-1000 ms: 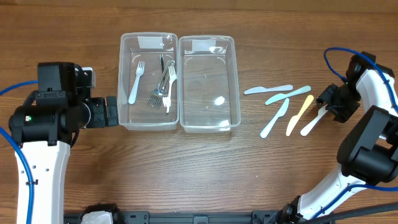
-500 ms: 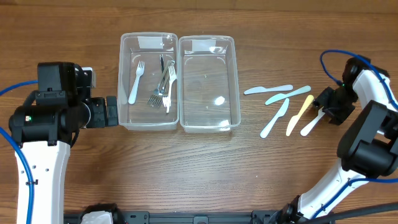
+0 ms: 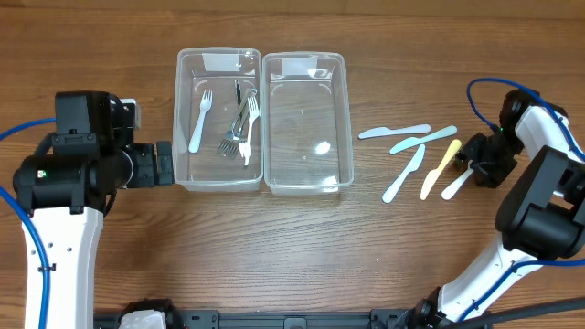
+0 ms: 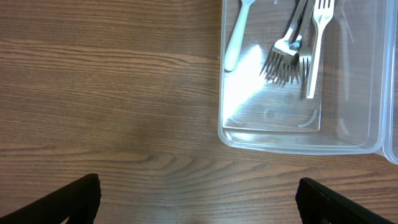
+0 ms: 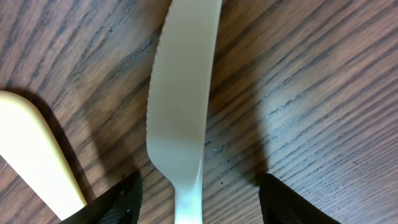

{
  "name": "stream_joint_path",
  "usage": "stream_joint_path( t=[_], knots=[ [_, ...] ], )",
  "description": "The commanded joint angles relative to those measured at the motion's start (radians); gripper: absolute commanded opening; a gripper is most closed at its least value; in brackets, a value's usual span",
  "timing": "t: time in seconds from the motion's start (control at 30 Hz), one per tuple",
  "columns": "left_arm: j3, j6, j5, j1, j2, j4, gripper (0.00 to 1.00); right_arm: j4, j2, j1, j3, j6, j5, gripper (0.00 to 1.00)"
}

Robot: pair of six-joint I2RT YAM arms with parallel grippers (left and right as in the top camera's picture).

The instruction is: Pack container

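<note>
My right gripper's fingers meet their shadows on the tabletop, so my right gripper closes on the white knife's handle next.
Two clear plastic containers stand side by side: the left container (image 3: 185, 119) holds several forks (image 3: 239, 123), also in the left wrist view (image 4: 292, 46); the right container (image 3: 306, 123) holds nothing. Several plastic knives lie on the table to the right, among them a white knife (image 3: 455, 183) and a yellow knife (image 3: 439, 169). My right gripper (image 3: 475, 163) is open, low over the white knife (image 5: 180, 118), with a finger on each side of its handle; the yellow knife (image 5: 37, 155) lies just left. My left gripper (image 4: 199, 199) is open and empty, left of the left container.
A white knife (image 3: 395, 132), a teal knife (image 3: 423, 139) and a pale blue knife (image 3: 404, 174) lie between the right container and the yellow knife. Blue cables run along both arms. Bare wooden table lies in front of the containers.
My right gripper has moved a little left and down, closing in over the white knife's handle. The left arm has not moved.
</note>
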Motion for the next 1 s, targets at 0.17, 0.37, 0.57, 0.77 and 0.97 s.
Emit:
stream_joint_path(
  t=[0.17, 0.37, 0.57, 0.77, 0.97],
  knots=[
    [-0.005, 0.02, 0.007, 0.001, -0.001, 0.001, 1.0, 0.037, 0.01, -0.002, -0.092, -0.014, -0.014, 0.58],
    [-0.005, 0.02, 0.007, 0.001, -0.001, 0.001, 1.0, 0.036, 0.01, -0.002, -0.092, -0.014, -0.016, 0.25],
    [-0.005, 0.02, 0.007, 0.001, -0.001, 0.001, 1.0, 0.036, 0.01, -0.002, -0.092, -0.014, -0.018, 0.11],
    [-0.005, 0.02, 0.007, 0.001, -0.001, 0.001, 1.0, 0.037, 0.01, -0.002, -0.092, -0.014, -0.017, 0.09],
    [-0.005, 0.02, 0.007, 0.001, -0.001, 0.001, 1.0, 0.036, 0.01, -0.002, -0.09, -0.014, -0.014, 0.04]
  ],
)
